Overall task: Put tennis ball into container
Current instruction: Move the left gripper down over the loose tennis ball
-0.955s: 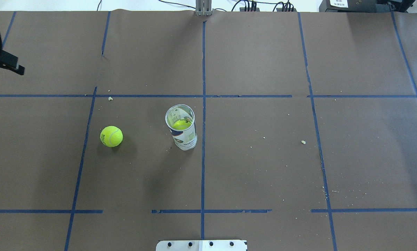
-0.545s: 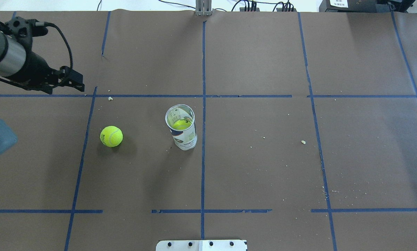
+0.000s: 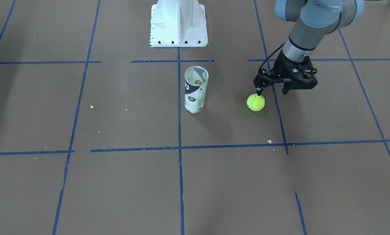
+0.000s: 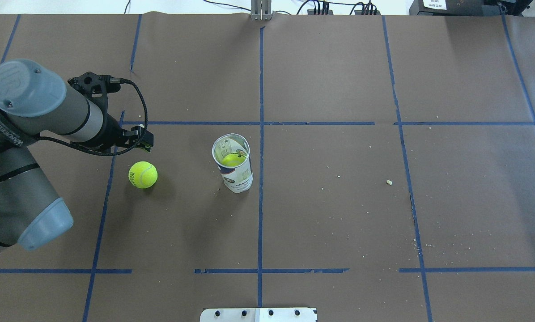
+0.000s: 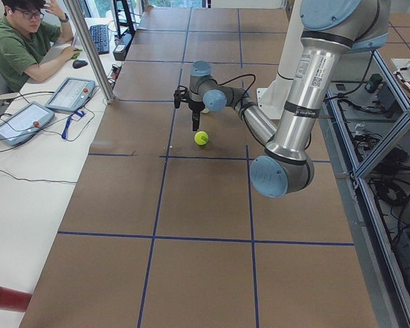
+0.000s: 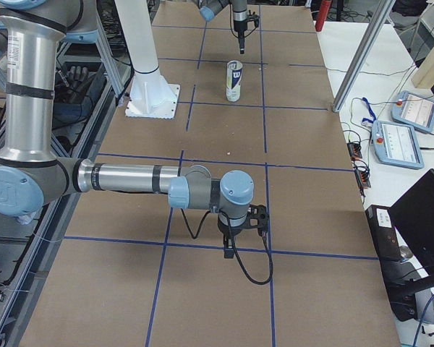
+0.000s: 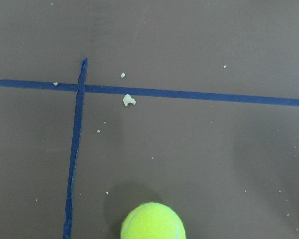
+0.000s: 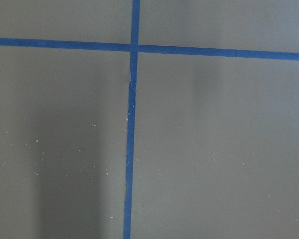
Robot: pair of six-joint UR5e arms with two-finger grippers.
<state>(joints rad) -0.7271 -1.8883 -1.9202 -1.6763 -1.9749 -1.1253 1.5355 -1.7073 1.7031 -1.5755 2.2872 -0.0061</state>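
Observation:
My left gripper reaches the tennis ball (image 3: 255,102) next and grabs its round fuzzy sides to put it into the clear container (image 3: 196,88).
A yellow-green tennis ball (image 3: 255,102) lies on the brown paper, a short way from the upright clear container (image 3: 196,88). The container's open top shows a second ball (image 4: 231,159) inside. My left gripper (image 3: 271,92) hangs open just above and behind the loose ball, fingers pointing down, nothing between them. In the left wrist view the ball (image 7: 153,221) sits at the bottom edge. My right gripper (image 6: 239,242) shows only in the exterior right view, low over bare paper far from the can; whether it is open or shut I cannot tell.
The white metal robot base (image 3: 178,23) stands behind the can. Blue tape lines (image 4: 261,134) grid the paper, and small crumbs (image 7: 128,100) lie near the ball. An operator (image 5: 20,41) sits at a desk beyond the table's edge.
My left arm has swung in from the far left edge towards the loose ball and now hangs beside it. Ball and can have not moved.

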